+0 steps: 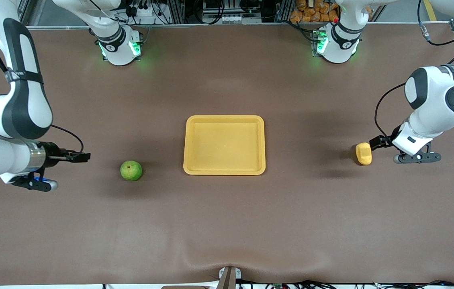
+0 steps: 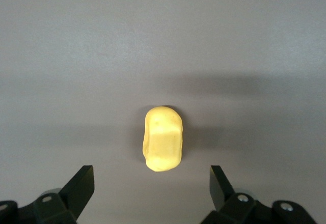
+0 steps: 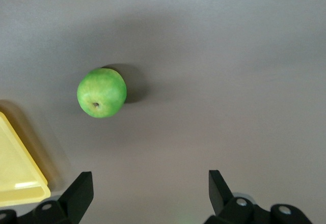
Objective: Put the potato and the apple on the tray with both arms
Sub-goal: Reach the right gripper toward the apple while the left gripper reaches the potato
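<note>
The left gripper grips the potato across its long sides next, since the potato [image 1: 363,153] has rounded ends and straighter sides that face each other.
The yellow-orange tray [image 1: 224,145] lies empty at the table's middle. The green apple [image 1: 131,170] sits on the table beside it, toward the right arm's end. The yellow potato [image 1: 363,153] lies toward the left arm's end. My left gripper [image 1: 375,142] is open and empty, well above the table near the potato. In the left wrist view the potato [image 2: 163,138] lies just ahead of the open gripper [image 2: 152,183], not between the fingers. My right gripper [image 1: 80,156] is open and empty. The right wrist view shows the gripper [image 3: 151,186], the apple [image 3: 101,92] and a tray corner [image 3: 18,173].
The brown table [image 1: 227,224] is bare around the three things. Both arm bases [image 1: 118,44] stand along the edge farthest from the front camera. A small mount [image 1: 229,277] sits at the nearest edge.
</note>
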You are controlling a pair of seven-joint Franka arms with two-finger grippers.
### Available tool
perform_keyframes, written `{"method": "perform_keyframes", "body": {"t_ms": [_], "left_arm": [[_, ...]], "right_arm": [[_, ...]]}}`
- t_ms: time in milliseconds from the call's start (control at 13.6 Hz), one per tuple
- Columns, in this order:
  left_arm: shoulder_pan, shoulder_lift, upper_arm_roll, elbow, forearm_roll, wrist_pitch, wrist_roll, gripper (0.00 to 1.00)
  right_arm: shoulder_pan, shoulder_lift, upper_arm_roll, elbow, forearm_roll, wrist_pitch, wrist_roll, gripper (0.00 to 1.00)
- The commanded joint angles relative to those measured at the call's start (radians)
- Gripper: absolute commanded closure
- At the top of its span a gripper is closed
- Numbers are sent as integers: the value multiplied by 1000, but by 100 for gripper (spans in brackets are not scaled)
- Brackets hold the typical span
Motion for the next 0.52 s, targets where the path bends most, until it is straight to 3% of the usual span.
{"method": "perform_keyframes", "body": {"t_ms": [0,442], "left_arm": [[6,42,-2,-27,14,103,15,0],[5,84,-2,-102,14,247,15,0]], "right_arm": [[-4,-11,4,-58,42,54,4,0],[2,35,5,-84,90,151,5,0]]}}
